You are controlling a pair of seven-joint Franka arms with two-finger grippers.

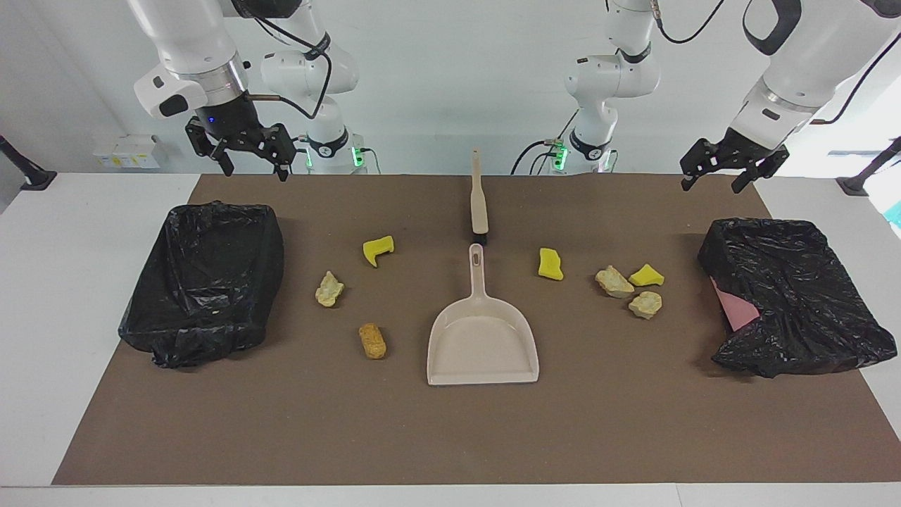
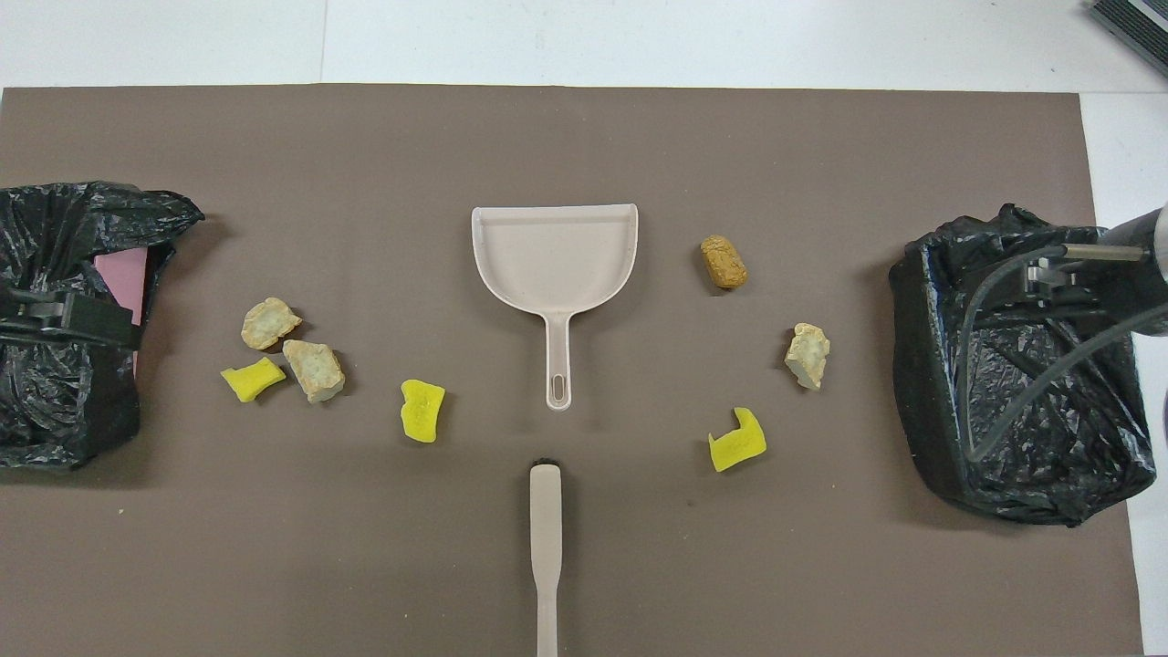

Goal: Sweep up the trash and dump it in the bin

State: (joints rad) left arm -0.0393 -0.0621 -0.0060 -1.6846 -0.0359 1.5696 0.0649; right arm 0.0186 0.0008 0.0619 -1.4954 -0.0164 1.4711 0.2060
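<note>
My left gripper grabs the brush by its slim handle (image 2: 547,611) next, to sweep the trash into the dustpan (image 2: 554,251).
The beige dustpan (image 1: 483,338) (image 2: 554,251) lies mid-mat, its handle toward the robots. The brush (image 1: 479,201) (image 2: 546,538) lies just nearer to the robots, in line with it. Toward the right arm's end lie a yellow sponge chunk (image 1: 378,249), a pale beige lump (image 1: 329,289) and an orange-brown lump (image 1: 372,340). Toward the left arm's end lie a yellow chunk (image 1: 550,264), two beige lumps (image 1: 614,281) and another yellow chunk (image 1: 646,275). My right gripper (image 1: 253,167) is open and raised over the bin at its end. My left gripper (image 1: 712,184) is open and raised likewise.
A bin lined with a black bag (image 1: 204,282) (image 2: 1013,365) stands at the right arm's end. Another black-bagged bin (image 1: 788,296) (image 2: 64,338), showing pink inside, lies at the left arm's end. The brown mat (image 1: 450,436) covers the white table.
</note>
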